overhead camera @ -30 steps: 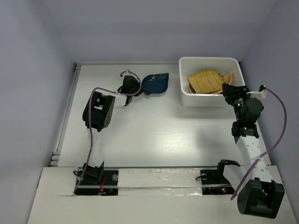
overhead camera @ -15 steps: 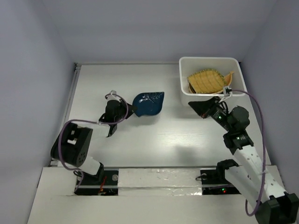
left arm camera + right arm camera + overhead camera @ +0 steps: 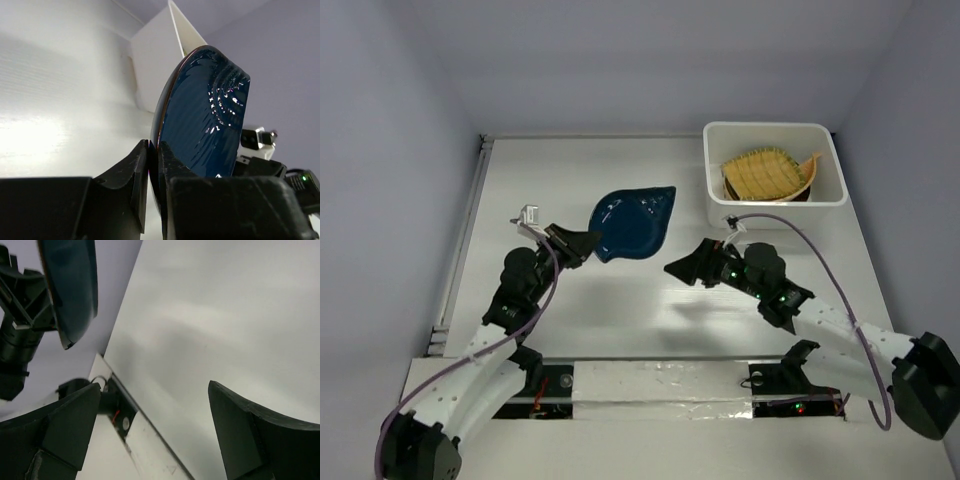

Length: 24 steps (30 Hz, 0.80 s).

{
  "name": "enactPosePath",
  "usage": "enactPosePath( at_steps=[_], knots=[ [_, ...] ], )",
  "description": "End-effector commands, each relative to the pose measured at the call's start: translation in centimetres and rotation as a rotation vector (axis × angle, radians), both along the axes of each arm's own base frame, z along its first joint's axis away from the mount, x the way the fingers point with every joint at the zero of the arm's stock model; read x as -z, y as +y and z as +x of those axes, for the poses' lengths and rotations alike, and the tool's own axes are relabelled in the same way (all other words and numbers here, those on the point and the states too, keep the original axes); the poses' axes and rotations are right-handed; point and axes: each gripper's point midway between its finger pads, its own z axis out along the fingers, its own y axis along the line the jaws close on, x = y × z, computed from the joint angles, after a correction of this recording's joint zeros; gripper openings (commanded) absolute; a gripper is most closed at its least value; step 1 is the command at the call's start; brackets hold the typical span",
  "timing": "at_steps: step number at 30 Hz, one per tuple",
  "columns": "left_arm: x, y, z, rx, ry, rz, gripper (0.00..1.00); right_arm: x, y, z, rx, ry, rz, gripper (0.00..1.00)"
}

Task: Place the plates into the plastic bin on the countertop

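Observation:
The robot's right gripper should take hold of the navy leaf plate (image 3: 632, 222) by its rim facing the bin, because the left gripper is holding the opposite side and the bin stands on the right arm's side.
The navy leaf plate (image 3: 632, 222) hangs above the countertop (image 3: 650, 310), left of centre, with my left gripper (image 3: 582, 243) shut on its near-left rim. In the left wrist view the plate (image 3: 205, 115) stands on edge between the closed jaws of that gripper (image 3: 154, 146). My right gripper (image 3: 682, 268) hovers just right of the plate, open, with nothing between its fingers (image 3: 70, 425). The plate (image 3: 70, 285) shows at the upper left of the right wrist view. The plastic bin (image 3: 709, 170) at the back right holds a yellow-green ribbed plate (image 3: 763, 172) on top of other plates.
An orange boat-shaped plate (image 3: 812, 160) leans in the bin's right side. Lavender walls (image 3: 390, 200) close in the table on the left, back and right. Both arm bases sit on the near ledge (image 3: 650, 385). The bin's white wall (image 3: 155, 65) shows behind the navy plate.
My left gripper has carried the navy plate nearer and slightly to the left, raising it. My right gripper has left the bin, swung to the table's middle and opened.

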Motion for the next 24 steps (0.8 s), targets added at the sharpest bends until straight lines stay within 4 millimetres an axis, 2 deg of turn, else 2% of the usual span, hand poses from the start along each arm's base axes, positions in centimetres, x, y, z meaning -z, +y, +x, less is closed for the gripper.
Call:
enactPosePath(
  at_steps=[1,3,4,9,14,17,19,24],
  knots=[
    [-2.8,-0.2,-1.9,0.043,-0.066,-0.043,0.0,-5.8,3.0,0.4,-0.03,-0.142,0.13,0.94],
    [-3.0,0.3,-2.3,0.028,-0.064,-0.038,0.0,-6.3,3.8,0.4,-0.034,-0.153,0.137,0.94],
    [-3.9,0.6,-2.6,0.019,-0.089,-0.046,0.0,-6.7,3.9,0.5,-0.038,-0.165,0.152,0.94],
    [-5.2,1.7,-3.0,-0.027,-0.125,-0.023,0.0,-5.6,4.3,-0.5,-0.05,-0.138,0.153,0.89],
    [-5.2,0.6,-3.1,0.03,-0.13,-0.051,0.0,-5.5,3.8,-0.2,-0.02,-0.146,0.132,0.91],
    [-4.9,0.2,-3.0,0.05,-0.122,-0.058,0.0,-5.5,4.4,0.8,-0.006,-0.161,0.115,0.92],
    [-5.0,-0.1,-3.1,0.068,-0.126,-0.058,0.0,-4.5,4.9,1.9,0.016,-0.147,0.088,0.92],
    [-4.9,-0.5,-3.7,0.105,-0.125,-0.047,0.0,-5.3,6.7,3.9,0.033,-0.157,0.111,0.84]
  ],
)
